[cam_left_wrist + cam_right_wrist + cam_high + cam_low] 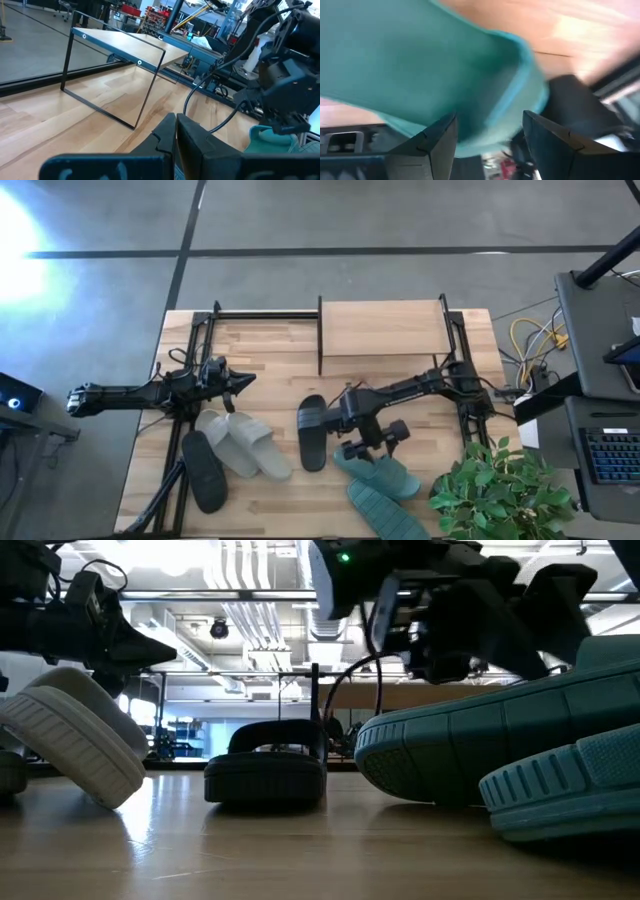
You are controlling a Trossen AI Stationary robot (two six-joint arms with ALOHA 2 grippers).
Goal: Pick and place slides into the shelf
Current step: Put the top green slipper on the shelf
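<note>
I should grab the upper teal slide by its strap with my right gripper next. Then I can carry it to the shelf.
Two teal-green slides lie near the table's near right edge, one partly overlapping the other. My right gripper hangs open just above the upper teal slide, whose edge reaches between the fingers. A black slide lies sole-down left of it. Two light grey slides and a second black slide lie near the left side. The shelf stands at the far edge, with no slide showing on its top board. My left gripper is shut and holds nothing, above the table beyond the grey slides. My right gripper comes down from above over the upper teal slide, one finger on each side of its edge. I cannot tell whether the fingers touch it. The slide lies on the table and on the other teal slide.
A potted plant stands at the table's near right corner, close to the teal slides. Black frame rails run along both table sides. Bare wood lies between the shelf and the slides. A desk with a keyboard stands off the table's right.
</note>
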